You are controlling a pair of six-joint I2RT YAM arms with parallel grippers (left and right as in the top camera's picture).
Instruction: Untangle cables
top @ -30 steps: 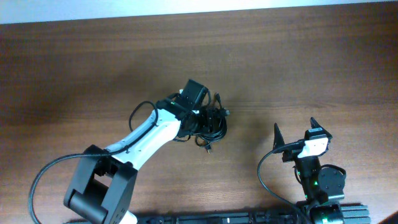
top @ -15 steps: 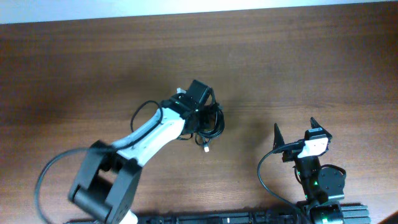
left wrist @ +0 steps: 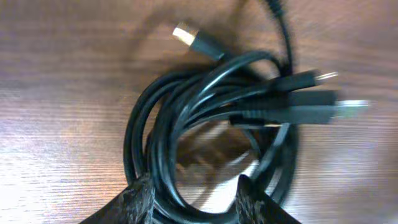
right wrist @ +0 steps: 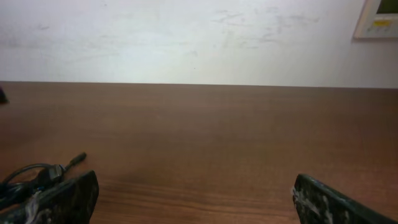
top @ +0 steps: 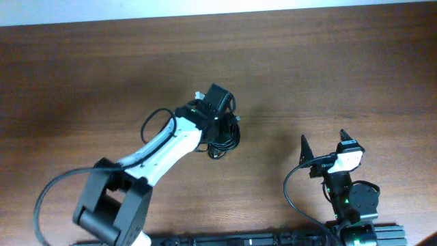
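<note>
My left gripper is to pick up the coil of cables by its near parts next. The plug ends of the cables then stay free for my right gripper, so the cables can be untangled.
The cables are a coiled bundle of thin black cords at the table's middle. In the left wrist view the coil fills the frame. Its plug ends stick out to the right, and a gold-tipped plug lies at the top. My left gripper is over the bundle. Its fingers are closed partway on the coil's near strands, which run between them. My right gripper is open and empty at the front right, apart from the bundle. A bit of the cables shows at the left edge of the right wrist view.
The brown wooden table runs to a white wall at the back. The left arm's own thicker black wire loops beside its white link. The arm bases stand at the front edge.
The left gripper has shifted slightly and drawn the bundle with it. The coil looks tighter, and the trailing plug has moved up and left. The right arm has not moved.
</note>
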